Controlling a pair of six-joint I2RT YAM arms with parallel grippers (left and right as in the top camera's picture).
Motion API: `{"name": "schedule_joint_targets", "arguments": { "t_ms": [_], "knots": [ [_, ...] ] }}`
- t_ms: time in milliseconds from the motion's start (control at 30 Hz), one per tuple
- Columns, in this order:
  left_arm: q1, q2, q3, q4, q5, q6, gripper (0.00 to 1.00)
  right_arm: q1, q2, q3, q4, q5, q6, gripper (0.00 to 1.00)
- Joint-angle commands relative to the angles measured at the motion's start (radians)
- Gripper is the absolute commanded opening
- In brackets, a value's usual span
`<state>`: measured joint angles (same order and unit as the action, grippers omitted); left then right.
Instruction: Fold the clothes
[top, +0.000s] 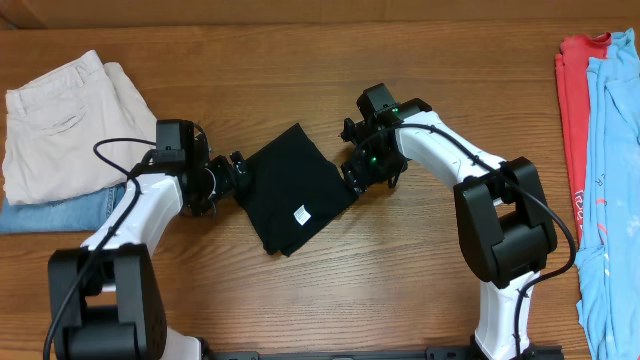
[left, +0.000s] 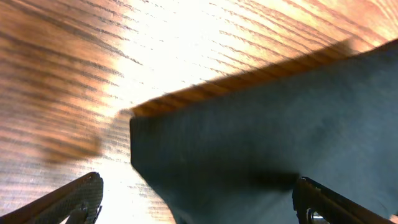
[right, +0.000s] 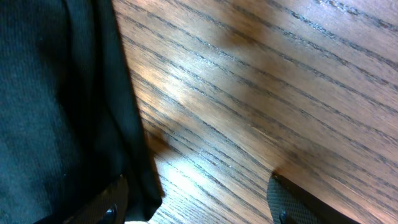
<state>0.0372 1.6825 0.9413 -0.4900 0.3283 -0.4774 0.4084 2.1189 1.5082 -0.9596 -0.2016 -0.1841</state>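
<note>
My left gripper will next grab the folded black shirt's corner nearest the cream-white trousers (left: 166, 154) to stack it on them.
The black shirt (top: 292, 188) lies folded into a small tilted square at the table's middle, its white tag (top: 301, 214) facing up. My left gripper (top: 238, 176) is open at the shirt's left corner; in the left wrist view the dark cloth (left: 261, 137) lies between the spread fingers (left: 199, 205). My right gripper (top: 353, 172) is open at the shirt's right edge; in the right wrist view one finger rests over the black cloth (right: 56, 106) and the other over bare wood, with the jaws (right: 199, 202) wide apart.
Folded cream-white trousers (top: 70, 120) lie on blue jeans (top: 60, 212) at the left. Red (top: 575, 110) and light blue (top: 610, 180) garments lie along the right edge. Bare wooden table (top: 300, 70) surrounds the shirt.
</note>
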Motion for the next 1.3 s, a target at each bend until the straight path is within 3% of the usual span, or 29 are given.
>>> {"name": "schedule_joint_targets", "arguments": {
  "t_ms": [0,200,333,433,700,867,900,1000,1067,1267],
  "knots": [
    [0.001,0.064,0.008,0.019,0.009,0.024,1.00,0.003,0.038,-0.031,-0.011,0.018,0.013,0.75],
    [0.001,0.177,0.008,0.114,0.140,0.037,0.99,0.003,0.038,-0.031,-0.013,0.018,0.013,0.76],
    [0.001,0.222,0.008,0.158,0.242,0.065,0.83,0.003,0.038,-0.031,-0.016,0.018,0.013,0.76],
    [0.001,0.224,0.008,0.148,0.241,0.082,0.66,0.003,0.038,-0.031,-0.016,0.018,0.013,0.76],
    [0.002,0.224,0.008,0.136,0.237,0.090,0.52,0.003,0.038,-0.031,-0.019,0.018,0.013,0.76],
    [0.004,0.212,0.014,0.116,0.169,0.091,0.41,0.003,0.038,-0.031,-0.019,0.018,0.013,0.75],
    [0.005,0.203,0.022,0.099,0.146,0.098,0.32,0.003,0.038,-0.031,-0.019,0.018,0.013,0.75],
    [0.017,0.171,0.052,0.051,0.089,0.124,0.20,0.002,0.034,-0.030,-0.020,0.029,0.016,0.71],
    [0.032,0.139,0.085,0.006,0.023,0.132,0.05,-0.007,0.020,-0.016,-0.023,0.030,0.050,0.71],
    [0.089,0.038,0.243,-0.151,-0.232,0.203,0.04,-0.074,-0.084,0.082,-0.070,0.030,0.084,0.72]
  ]
}}
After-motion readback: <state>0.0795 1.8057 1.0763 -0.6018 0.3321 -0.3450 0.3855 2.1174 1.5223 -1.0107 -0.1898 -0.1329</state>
